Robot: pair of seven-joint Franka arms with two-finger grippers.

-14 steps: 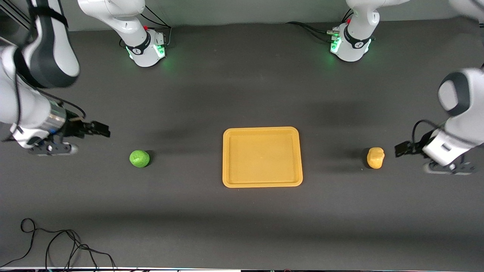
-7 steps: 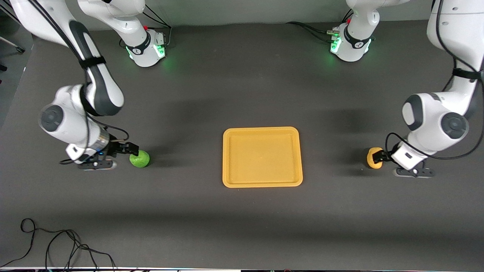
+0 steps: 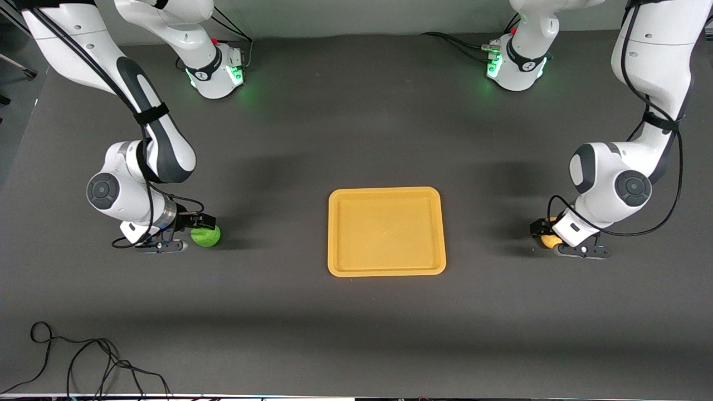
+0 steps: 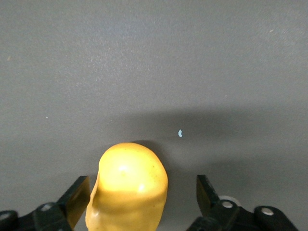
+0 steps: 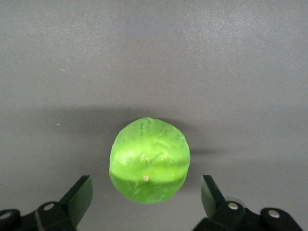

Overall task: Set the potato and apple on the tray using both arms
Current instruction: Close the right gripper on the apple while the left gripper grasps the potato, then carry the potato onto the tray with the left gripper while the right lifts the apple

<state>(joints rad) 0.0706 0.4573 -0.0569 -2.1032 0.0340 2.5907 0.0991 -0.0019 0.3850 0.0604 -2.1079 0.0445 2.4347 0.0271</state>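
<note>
My right gripper isn't ready to close on the green apple yet. Its fingers stop short of the apple's middle in the right wrist view, so it should first move down about 4 cm.
The green apple (image 3: 207, 236) lies on the dark table toward the right arm's end. My right gripper (image 3: 198, 229) is low at it and open. In the right wrist view the apple (image 5: 149, 159) sits just ahead of the gripper (image 5: 144, 195), its near part between the spread fingertips (image 5: 79, 197), untouched. The yellow-orange potato (image 3: 550, 241) lies toward the left arm's end, partly hidden by my open left gripper (image 3: 543, 233). In the left wrist view the potato (image 4: 127, 187) stands between the fingers (image 4: 207, 195) of the gripper (image 4: 142, 197), close to one of them. The orange tray (image 3: 387, 231) lies mid-table between them.
The two arm bases (image 3: 214, 69) (image 3: 515, 64) stand at the table edge farthest from the front camera. A black cable (image 3: 83, 362) loops near the front edge at the right arm's end.
Both arms have swung in and down. The right gripper has closed in on the apple and the left gripper on the potato. Neither fruit has moved.
</note>
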